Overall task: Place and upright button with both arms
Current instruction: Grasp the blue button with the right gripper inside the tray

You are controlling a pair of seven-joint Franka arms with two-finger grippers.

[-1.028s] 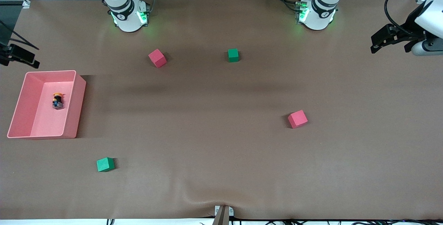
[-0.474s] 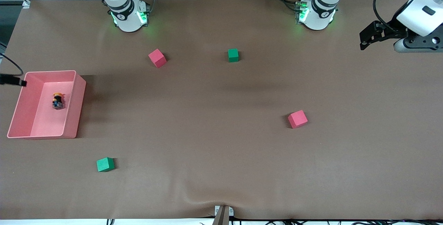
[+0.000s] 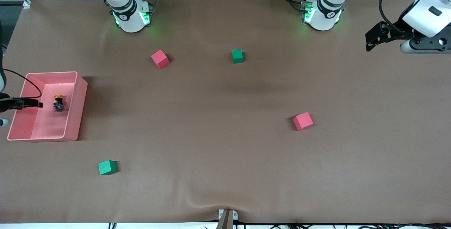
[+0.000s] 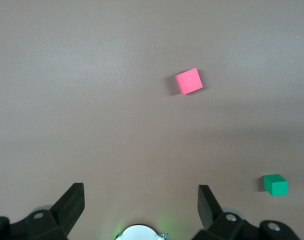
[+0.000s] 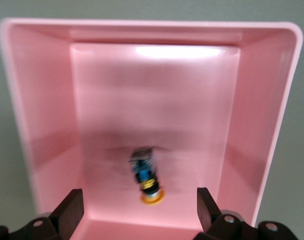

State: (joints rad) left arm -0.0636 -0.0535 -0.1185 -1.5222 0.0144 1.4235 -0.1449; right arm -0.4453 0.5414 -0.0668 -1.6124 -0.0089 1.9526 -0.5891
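Next, the right gripper grabs the button by its black body [image 3: 59, 104] [image 5: 146, 175], to lift it out of the bin for standing upright.
The button [image 3: 58, 102] lies on its side in a pink bin [image 3: 81, 102] at the right arm's end of the table, its orange cap pointing toward the robots' bases. In the right wrist view the button [image 5: 146, 177] lies on the floor of the bin [image 5: 288, 95]. My right gripper [image 3: 35, 104] hangs over the bin beside the button, open and empty [image 5: 138, 212]. My left gripper [image 3: 372, 39] is open and empty [image 4: 140, 205], up over the table at the left arm's end.
Two pink cubes [image 3: 160, 59] [image 3: 303, 121] and two green cubes [image 3: 237, 56] [image 3: 107, 167] lie scattered on the brown table. The left wrist view shows a pink cube [image 4: 189, 81] and a green cube [image 4: 275, 184].
My right gripper has come in from the table's end to over the bin, beside the button. My left gripper shifted slightly sideways, then held still.
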